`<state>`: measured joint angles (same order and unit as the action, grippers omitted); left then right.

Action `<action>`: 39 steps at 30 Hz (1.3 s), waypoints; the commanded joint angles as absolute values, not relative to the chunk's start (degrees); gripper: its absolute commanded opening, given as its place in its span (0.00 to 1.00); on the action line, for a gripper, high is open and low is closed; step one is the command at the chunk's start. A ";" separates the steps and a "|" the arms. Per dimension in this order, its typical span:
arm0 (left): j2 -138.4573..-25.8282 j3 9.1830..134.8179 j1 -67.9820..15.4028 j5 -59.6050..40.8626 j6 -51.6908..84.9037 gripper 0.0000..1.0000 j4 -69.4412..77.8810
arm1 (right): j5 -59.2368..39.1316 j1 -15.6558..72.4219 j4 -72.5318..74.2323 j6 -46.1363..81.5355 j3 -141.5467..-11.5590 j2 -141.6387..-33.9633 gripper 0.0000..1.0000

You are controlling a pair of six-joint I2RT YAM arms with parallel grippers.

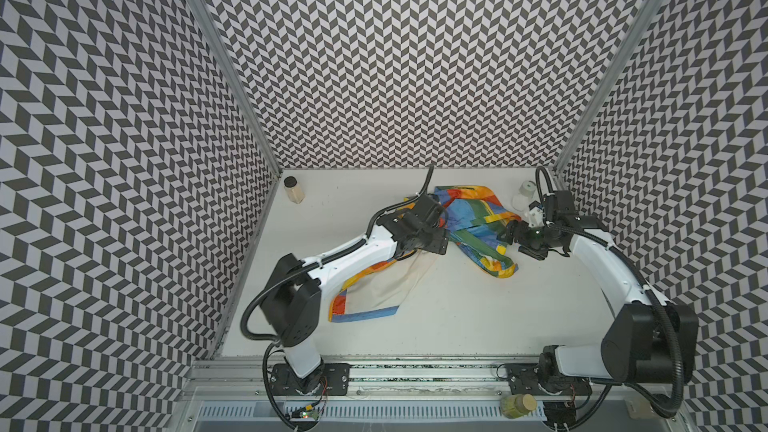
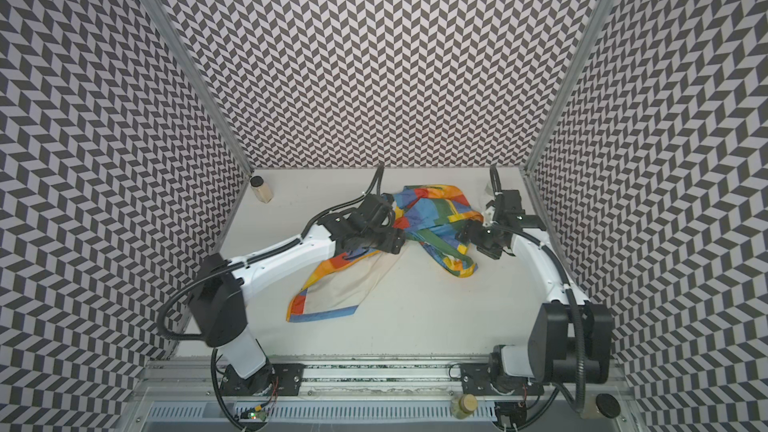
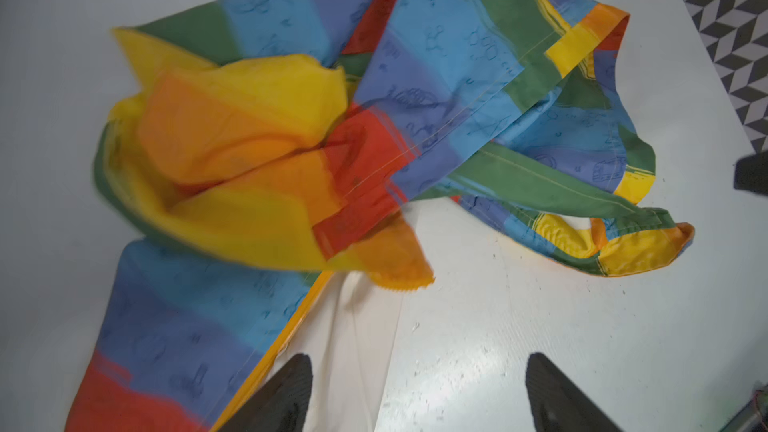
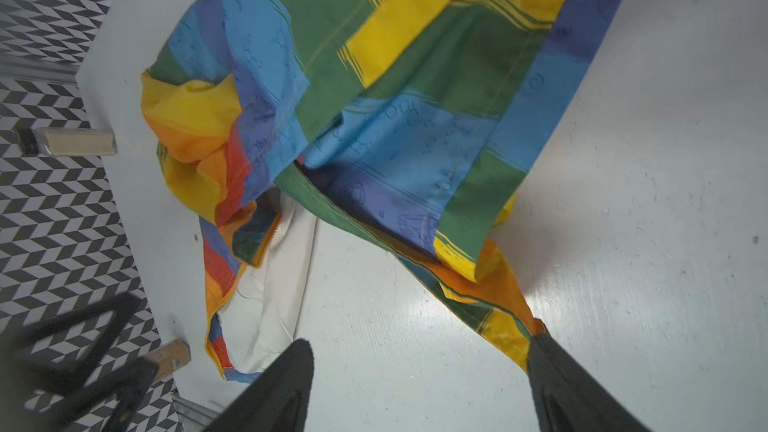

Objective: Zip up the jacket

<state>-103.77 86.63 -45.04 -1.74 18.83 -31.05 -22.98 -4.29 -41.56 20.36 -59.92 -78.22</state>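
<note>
My left gripper should next grab the jacket by its folded-over striped edge (image 1: 459,226) (image 3: 444,150) near the blue-purple bands, to spread the jacket for zipping.
The rainbow-striped jacket (image 1: 473,214) (image 2: 432,209) lies crumpled and unzipped at the back middle of the table, its cream lining (image 1: 390,284) spread toward the front. My left gripper (image 1: 438,241) (image 3: 417,363) hovers open over the jacket's left side, nothing between its fingers; the orange-yellow edge binding (image 3: 291,326) runs beside one finger. My right gripper (image 1: 509,234) (image 4: 419,344) stands open at the jacket's right side. A yellow-orange corner of fabric (image 4: 515,334) rests against one of its fingertips, and only bare table shows between the fingers.
A dark-lidded jar (image 1: 293,189) stands in the back left corner and a white container (image 1: 524,195) at the back right, close behind the right wrist. Patterned walls (image 1: 124,160) close in three sides. A small bottle (image 1: 517,405) lies by the front rail.
</note>
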 commanded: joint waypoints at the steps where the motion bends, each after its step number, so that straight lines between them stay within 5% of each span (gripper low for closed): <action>1: -112.91 96.48 -45.35 -2.03 8.10 0.82 -36.92 | -26.77 -4.58 -37.79 18.74 -56.82 -77.42 0.81; 10: -133.25 119.59 -45.70 5.38 2.11 0.83 -46.15 | -28.55 -4.65 -28.87 20.65 -54.46 -85.56 0.76; 14: -138.78 127.48 -45.70 6.55 0.30 0.81 -48.87 | -31.36 -4.57 -24.33 22.26 -56.67 -90.95 0.66; 16: -141.25 131.45 -45.64 7.63 0.17 0.68 -50.53 | -32.69 -4.48 -23.40 22.81 -58.36 -93.68 0.57; 21: -142.10 137.52 -44.84 9.48 1.77 0.09 -53.37 | -34.68 -4.51 -22.98 23.73 -62.36 -96.67 0.23; 23: -139.67 136.66 -44.50 10.09 2.14 0.00 -52.43 | -35.38 -4.48 -23.44 23.88 -63.69 -95.59 0.13; 28: -130.92 131.12 -42.75 10.70 3.37 0.00 -47.80 | -36.32 -4.22 -26.82 23.18 -66.79 -90.11 0.00; 39: -115.68 127.25 -37.59 13.46 8.35 0.00 -43.89 | -37.98 -3.87 -31.36 24.81 -76.14 -75.46 0.00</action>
<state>-118.96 127.96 -38.28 11.14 6.42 -45.67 -36.36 -4.29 -30.59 24.36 -72.64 -79.72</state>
